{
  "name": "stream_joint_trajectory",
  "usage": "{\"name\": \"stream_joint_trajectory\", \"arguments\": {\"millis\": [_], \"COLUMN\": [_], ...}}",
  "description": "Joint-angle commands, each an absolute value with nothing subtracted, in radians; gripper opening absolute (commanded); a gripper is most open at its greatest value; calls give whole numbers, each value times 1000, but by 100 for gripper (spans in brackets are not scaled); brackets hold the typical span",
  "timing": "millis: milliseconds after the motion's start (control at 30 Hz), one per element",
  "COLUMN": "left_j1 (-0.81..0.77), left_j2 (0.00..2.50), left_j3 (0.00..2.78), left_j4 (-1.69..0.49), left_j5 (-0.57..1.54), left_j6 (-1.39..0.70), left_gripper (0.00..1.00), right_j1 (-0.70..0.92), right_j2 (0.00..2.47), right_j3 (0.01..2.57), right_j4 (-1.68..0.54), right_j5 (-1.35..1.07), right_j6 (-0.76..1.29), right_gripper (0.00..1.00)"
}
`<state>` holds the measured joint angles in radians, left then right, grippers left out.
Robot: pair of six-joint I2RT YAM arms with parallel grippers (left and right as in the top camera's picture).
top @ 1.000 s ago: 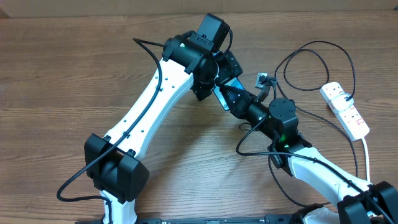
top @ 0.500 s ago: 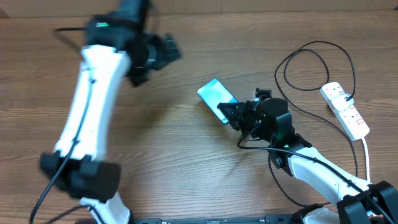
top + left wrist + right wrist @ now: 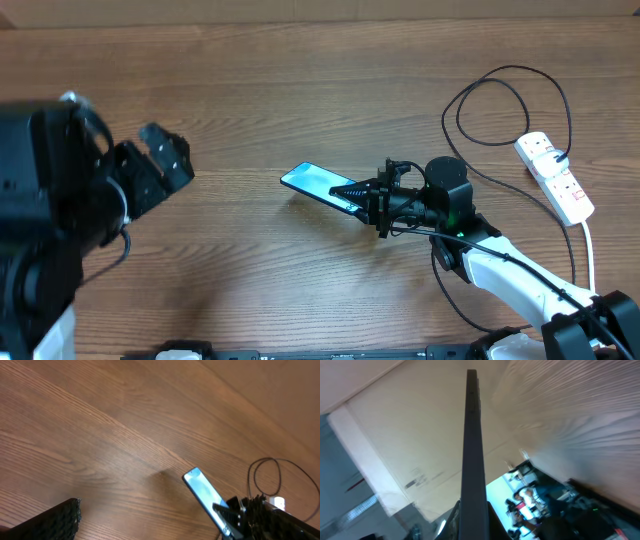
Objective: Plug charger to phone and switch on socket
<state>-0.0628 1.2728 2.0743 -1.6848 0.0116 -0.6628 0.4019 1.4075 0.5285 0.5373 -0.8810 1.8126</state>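
My left gripper grabs the phone across its free side (image 3: 304, 180) (image 3: 197, 482) next, away from my right gripper, so the charging end stays open to plug.
The phone (image 3: 315, 182), slim with a light-blue screen, is tilted on edge above the table centre, with my right gripper (image 3: 366, 196) shut on its right end. It also shows in the left wrist view (image 3: 200, 491) and edge-on in the right wrist view (image 3: 473, 450). My left gripper (image 3: 155, 165) is far left, raised and blurred, open and empty. The charger (image 3: 500, 95) loops at the right, its white plug in the socket (image 3: 558, 178), a white power strip with red switches. I cannot make out the connector tip.
The strip's thick white cord (image 3: 590, 250) runs down the right edge. The right arm (image 3: 500, 265) reaches in from the lower right. The left arm's dark body (image 3: 45, 210) fills the left side, close to the camera.
The left arm let go near the phone and swung far to the left and up. The right gripper turned the phone so that it points left and stands more on edge.
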Motion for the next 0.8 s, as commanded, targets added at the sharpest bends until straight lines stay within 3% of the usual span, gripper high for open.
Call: {"name": "stream_joint_trajectory", "arguments": {"millis": [0,133,200,333,433,600,767], "left_j1": [-75,-75,-75,-75,-87,-201,-300], "left_j2": [1203,1129,1084,985,966,968,971], "left_j3": [1963,1766,1623,1293,1081,834,814], "left_j4": [-1689,-1667,-1586,-1264,-1063,-673,-501], "left_j5": [-6,73,245,503,583,628,491], "left_j6": [-786,-902,-902,-1012,-1087,-1253,-1390], "left_gripper": [100,100,100,100,100,90,86], "right_j1": [406,406,406,406,406,406,406], "right_j2": [1398,1398,1398,1398,1398,1398,1398], "right_j3": [545,545,545,545,545,545,545], "right_j4": [673,736,731,731,731,728,722], "right_j5": [-911,-911,-911,-911,-911,-903,-904], "right_j6": [1924,1942,1941,1941,1942,1942,1942], "right_gripper": [4,4,4,4,4,4,4]}}
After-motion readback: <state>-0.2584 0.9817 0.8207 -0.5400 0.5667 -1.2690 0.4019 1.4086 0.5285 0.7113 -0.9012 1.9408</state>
